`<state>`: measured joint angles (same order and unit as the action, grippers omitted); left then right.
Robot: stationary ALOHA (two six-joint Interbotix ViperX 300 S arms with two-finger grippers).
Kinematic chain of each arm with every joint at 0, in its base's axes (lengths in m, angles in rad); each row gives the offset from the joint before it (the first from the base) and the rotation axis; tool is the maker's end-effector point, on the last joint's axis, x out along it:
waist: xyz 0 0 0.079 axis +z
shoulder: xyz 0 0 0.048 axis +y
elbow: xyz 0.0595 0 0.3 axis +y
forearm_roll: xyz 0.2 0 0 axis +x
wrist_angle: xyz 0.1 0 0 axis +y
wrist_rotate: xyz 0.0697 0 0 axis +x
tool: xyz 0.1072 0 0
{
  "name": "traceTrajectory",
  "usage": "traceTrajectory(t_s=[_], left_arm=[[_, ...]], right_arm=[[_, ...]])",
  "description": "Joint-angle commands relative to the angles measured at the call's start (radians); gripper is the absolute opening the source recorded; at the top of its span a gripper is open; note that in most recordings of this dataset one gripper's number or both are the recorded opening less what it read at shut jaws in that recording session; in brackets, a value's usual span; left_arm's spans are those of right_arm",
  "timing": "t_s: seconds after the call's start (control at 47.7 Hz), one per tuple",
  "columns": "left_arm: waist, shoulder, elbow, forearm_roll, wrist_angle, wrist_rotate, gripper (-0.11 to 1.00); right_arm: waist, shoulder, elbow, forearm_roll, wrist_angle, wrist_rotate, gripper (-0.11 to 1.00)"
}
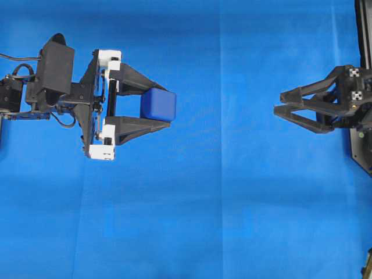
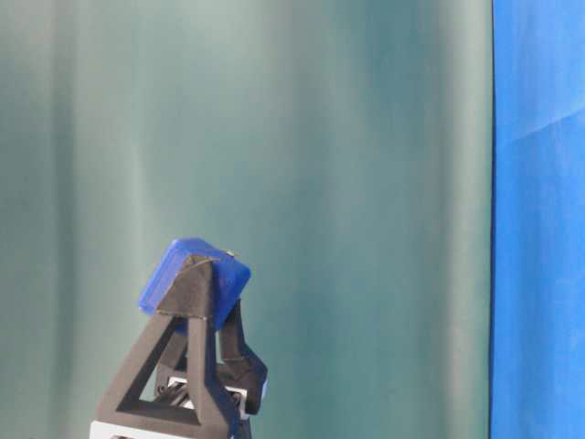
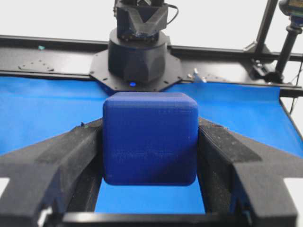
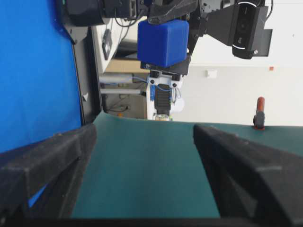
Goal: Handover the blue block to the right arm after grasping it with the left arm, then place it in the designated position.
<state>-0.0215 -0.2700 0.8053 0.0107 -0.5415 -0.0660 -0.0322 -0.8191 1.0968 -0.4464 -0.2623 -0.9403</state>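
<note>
My right gripper should next grab the blue block (image 1: 160, 104) by its top and bottom sides for the handover, as my left gripper's fingers cover two opposite sides.
The blue block (image 1: 160, 104) is a small dark-blue cube held off the cloth, with my left gripper (image 1: 167, 106) shut on it, one black finger on each side. The left wrist view shows the blue block (image 3: 150, 137) filling the gap between the fingers (image 3: 71, 156), with cloth visible beneath it. At table level the blue block (image 2: 187, 273) sits tilted at the fingertips. My right gripper (image 1: 278, 104) is well to the right, pointing at the block, open and empty. Through the right wrist camera, the blue block (image 4: 163, 41) hangs far ahead of the open right gripper (image 4: 144, 142).
Blue cloth (image 1: 221, 203) covers the table. The right arm's black base (image 3: 137, 52) stands at the far edge on a black frame. A green backdrop (image 2: 320, 183) hangs behind. A red-topped clamp (image 4: 259, 113) stands off to the side.
</note>
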Motion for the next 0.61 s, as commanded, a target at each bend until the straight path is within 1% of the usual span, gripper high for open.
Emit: traceTrajectory(t_s=[0.0, 0.273, 0.587], left_arm=[[0.002, -0.008, -0.017, 0.000, -0.011, 0.000, 0.49], [0.002, -0.008, -0.015, -0.002, -0.011, -0.003, 0.49], [0.002, -0.008, -0.014, -0.002, -0.011, -0.011, 0.49]], right_arm=[[-0.002, 0.020, -0.037, 0.003, -0.020, 0.002, 0.94], [-0.002, 0.141, -0.112, 0.003, -0.063, 0.002, 0.94], [-0.002, 0.336, -0.225, 0.003, -0.110, 0.000, 0.94]])
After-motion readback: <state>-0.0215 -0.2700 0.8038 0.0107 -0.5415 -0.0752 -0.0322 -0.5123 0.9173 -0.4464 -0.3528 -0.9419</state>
